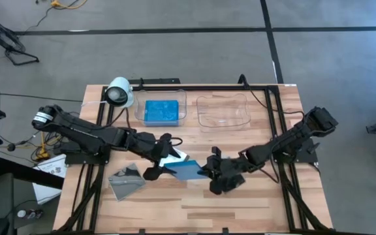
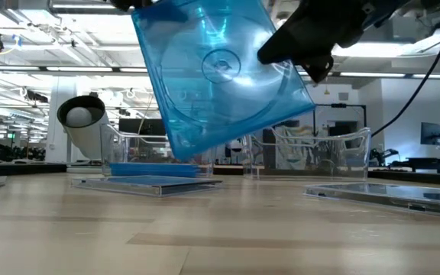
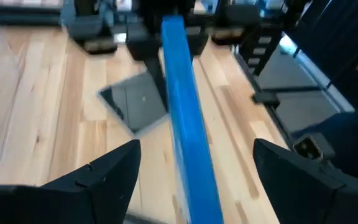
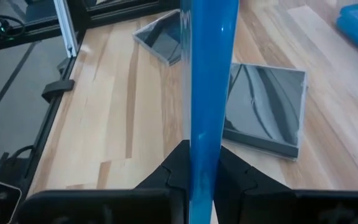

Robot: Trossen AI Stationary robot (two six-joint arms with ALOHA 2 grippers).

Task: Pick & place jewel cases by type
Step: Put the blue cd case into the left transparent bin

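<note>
I will next grab the blue jewel case by its free edge (image 1: 170, 168) with my left gripper, to sort it into the tray of blue cases.
A translucent blue jewel case (image 2: 212, 76) hangs on edge above the table's middle (image 1: 187, 170), with my right gripper (image 4: 201, 168) shut on it. My left gripper (image 3: 197, 180) is open, one finger on each side of the same case (image 3: 182, 93) and apart from it. A clear/grey jewel case (image 1: 126, 181) lies flat on the table near the left gripper. In the right wrist view two grey cases (image 4: 266, 112) (image 4: 160, 34) lie flat below. More blue cases (image 1: 162, 111) lie in the far left tray. My right gripper pinches the blue case's edge (image 4: 205, 146) between its two fingers, which come from the table's right, slanting down. In the low view the hold is at the case's upper right side (image 2: 285, 53). The case is lifted clear, on edge and tilted, a lower corner pointing down.
An empty clear tray (image 1: 222, 124) stands at the far right next to the one holding blue cases. A white cylindrical lamp head (image 1: 119, 93) sits at the far left. Black frame rails (image 1: 286, 189) run along the table's sides. Bare wood lies along the near edge.
</note>
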